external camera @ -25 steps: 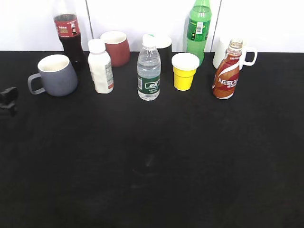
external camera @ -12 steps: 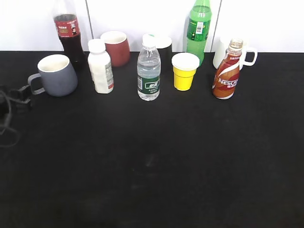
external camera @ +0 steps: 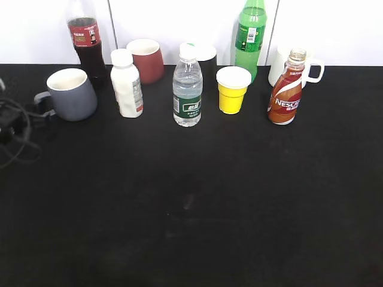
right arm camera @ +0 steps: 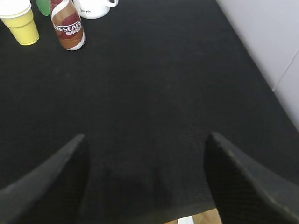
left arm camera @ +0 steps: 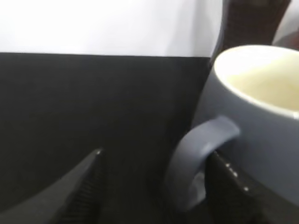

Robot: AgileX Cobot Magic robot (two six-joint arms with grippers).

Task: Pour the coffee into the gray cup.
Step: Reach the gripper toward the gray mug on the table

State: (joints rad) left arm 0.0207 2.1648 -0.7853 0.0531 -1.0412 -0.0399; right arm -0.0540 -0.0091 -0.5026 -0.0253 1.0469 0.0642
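Observation:
My left gripper grabs the cup by its narrow handle (external camera: 41, 98) next, since the gray cup's round body (external camera: 75, 100) is wider than the open fingers.
The gray cup (external camera: 73, 94) stands at the back left of the black table, its handle pointing left. It fills the right of the left wrist view (left arm camera: 254, 112). My left gripper (external camera: 39, 110) is open at the handle (left arm camera: 196, 156). One finger is left of the handle and the other is at its loop (left arm camera: 156, 158). The coffee is a brown Nescafe bottle (external camera: 285, 89) standing at the back right, uncapped as far as I can tell. It also shows in the right wrist view (right arm camera: 68, 29). My right gripper (right arm camera: 147, 137) is open and empty above bare table, out of the exterior view.
Along the back stand a cola bottle (external camera: 85, 42), a white bottle (external camera: 127, 84), a dark red cup (external camera: 146, 60), a water bottle (external camera: 187, 86), a yellow cup (external camera: 233, 89), a green bottle (external camera: 250, 39) and a white mug (external camera: 280, 66). The table's right edge (right arm camera: 261, 74) borders a white wall.
My left gripper has come in from the left edge to the gray cup's handle. The cup and bottles have not moved.

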